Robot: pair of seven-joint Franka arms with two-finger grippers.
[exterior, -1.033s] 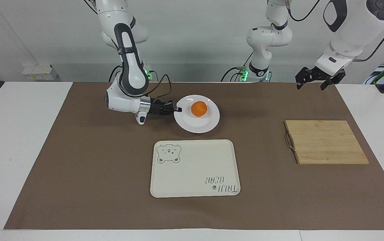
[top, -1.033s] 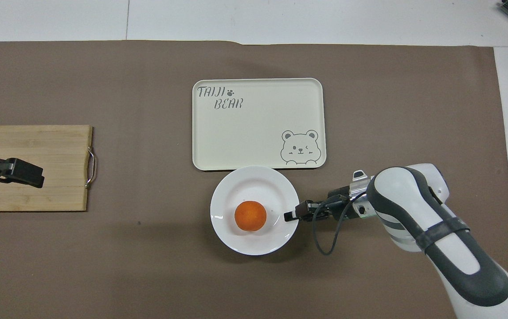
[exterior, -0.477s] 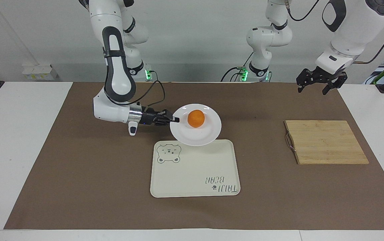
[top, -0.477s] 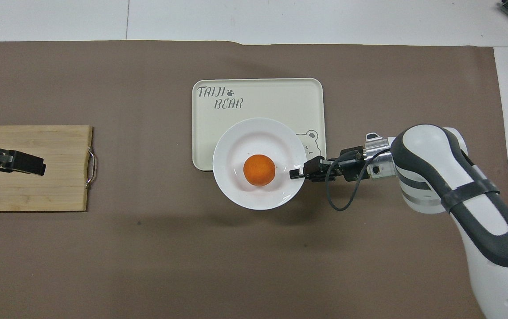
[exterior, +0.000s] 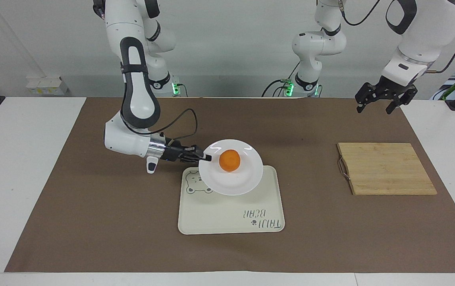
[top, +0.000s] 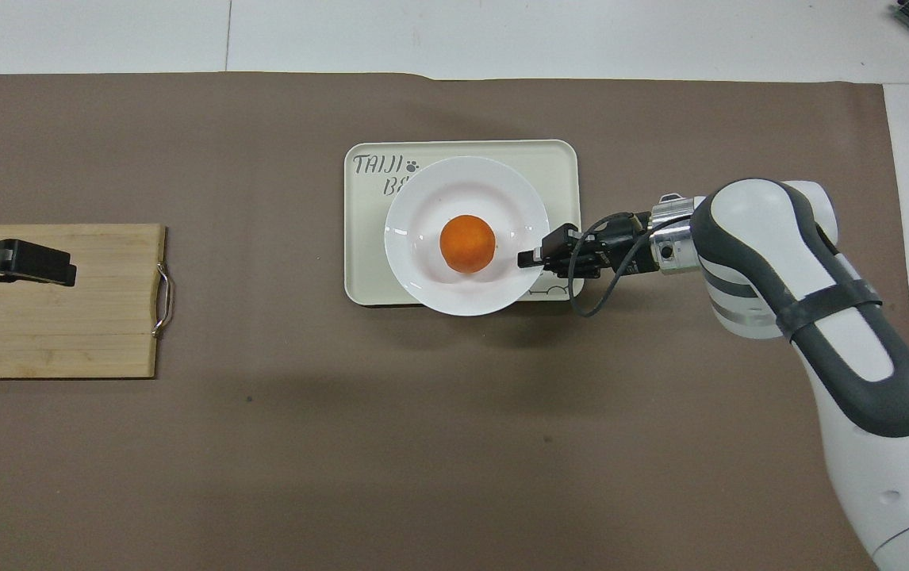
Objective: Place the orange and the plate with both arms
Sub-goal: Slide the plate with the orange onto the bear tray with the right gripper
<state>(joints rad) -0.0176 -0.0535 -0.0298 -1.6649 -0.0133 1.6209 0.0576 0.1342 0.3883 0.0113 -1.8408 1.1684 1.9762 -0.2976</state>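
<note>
The white plate hangs above the cream bear tray, so my right gripper keeps holding the plate from here until it is lowered onto the tray.
The white plate (exterior: 231, 182) carries the orange (exterior: 229, 160) at its middle. My right gripper (exterior: 205, 157) is shut on the plate's rim at the side toward the right arm's end of the table and holds it in the air, roughly level, over the cream bear tray (exterior: 227, 216). In the overhead view the plate (top: 431, 266) with the orange (top: 467, 244) covers most of the tray (top: 359, 238), and the right gripper (top: 530, 258) pinches its rim. My left gripper (exterior: 384, 101) is open and empty, raised over the cutting board; it also shows in the overhead view (top: 26, 262).
A wooden cutting board (exterior: 386, 169) with a metal handle lies toward the left arm's end of the table, also in the overhead view (top: 90, 317). A brown mat (exterior: 92, 222) covers the table.
My right gripper lifted the plate with the orange off the mat and carried it away from the robots, over the tray. The left gripper drifted slightly toward its own end of the table.
</note>
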